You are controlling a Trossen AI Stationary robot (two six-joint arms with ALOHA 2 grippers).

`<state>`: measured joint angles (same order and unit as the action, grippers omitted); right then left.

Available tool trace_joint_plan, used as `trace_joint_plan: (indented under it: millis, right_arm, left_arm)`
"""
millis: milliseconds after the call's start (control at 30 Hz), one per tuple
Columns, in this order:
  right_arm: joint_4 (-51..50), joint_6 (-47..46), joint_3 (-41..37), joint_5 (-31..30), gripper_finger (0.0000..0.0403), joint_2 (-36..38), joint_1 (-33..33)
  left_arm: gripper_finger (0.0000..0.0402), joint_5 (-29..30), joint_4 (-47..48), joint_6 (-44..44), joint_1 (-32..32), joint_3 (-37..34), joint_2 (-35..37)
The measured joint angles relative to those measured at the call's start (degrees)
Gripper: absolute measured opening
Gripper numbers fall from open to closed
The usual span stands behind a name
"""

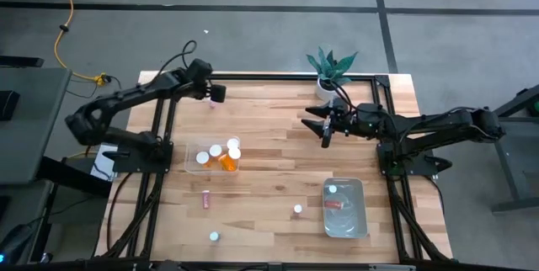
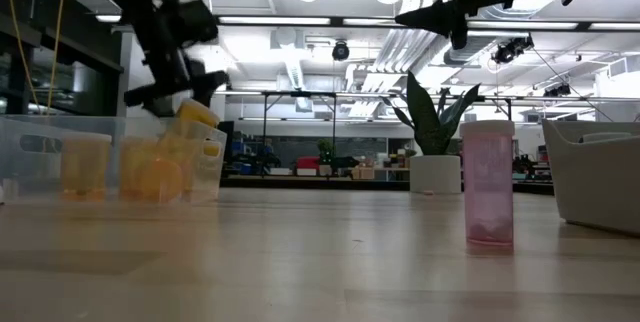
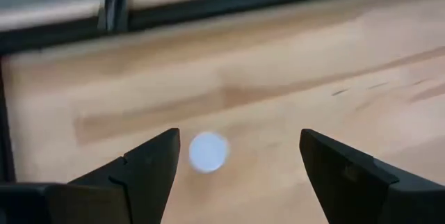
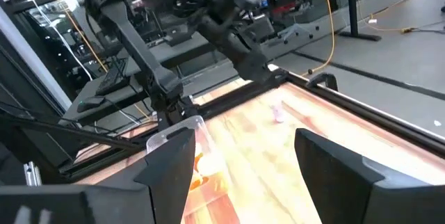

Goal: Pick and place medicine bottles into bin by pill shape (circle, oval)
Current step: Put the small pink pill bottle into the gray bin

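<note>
The pinkish bottle needs to be sorted into its bin by pill shape, so my left gripper will next pick it up by its round white cap [image 3: 207, 152].
My left gripper [image 1: 217, 94] hangs open over the table's far left part. In its wrist view [image 3: 236, 161] a small bottle's round white cap [image 3: 207, 152] shows below, between the fingers and nearer one of them, untouched. That pinkish bottle [image 1: 210, 103] stands upright on the wood. Other medicine bottles stand or lie loose: a reddish one lying on its side [image 1: 205, 199] and two upright white-capped ones [image 1: 297, 209] [image 1: 214, 236]. My right gripper [image 1: 326, 132] waits open, level, above the table's middle right [image 4: 243, 154], holding nothing.
A clear bin [image 1: 196, 168] at the left holds several orange bottles with white caps. An opaque grey bin [image 1: 358, 229] at the near right holds one or two bottles. A potted plant [image 1: 330, 69] stands at the far edge. A black frame rail [image 1: 278, 76] runs along the far side.
</note>
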<state>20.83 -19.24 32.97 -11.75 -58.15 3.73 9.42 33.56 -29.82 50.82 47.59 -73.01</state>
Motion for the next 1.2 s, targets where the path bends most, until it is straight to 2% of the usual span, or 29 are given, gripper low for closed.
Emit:
trace_joint_plan:
  millis: [367, 667, 800, 1067, 1200]
  right_arm:
    - [-1.3, -0.2, 0.0, -1.6, 0.0239, 0.0, 0.0]
    - [-1.9, -0.2, 0.0, -1.7, 0.0239, 0.0, 0.0]
    - [-2.5, -0.2, 0.0, -1.7, 0.0239, 0.0, 0.0]
    - [-3.0, -0.2, 0.0, -1.7, 0.0239, 0.0, 0.0]
    - [-3.4, -0.2, 0.0, -1.7, 0.0239, 0.0, 0.0]
  left_arm:
    - [0.0284, 0.2, -0.7, -5.6, 0.2, 0.0, -10.9]
    - [0.0274, 1.7, -0.8, -7.7, 0.3, 0.0, -12.4]
    - [0.0239, 1.7, -0.8, -8.1, 0.3, 0.0, -12.2]
    - [0.0139, 2.0, -0.8, -9.1, 0.1, 0.0, -12.2]
    - [0.0107, 2.1, -0.9, -9.1, 0.1, 0.0, -12.2]
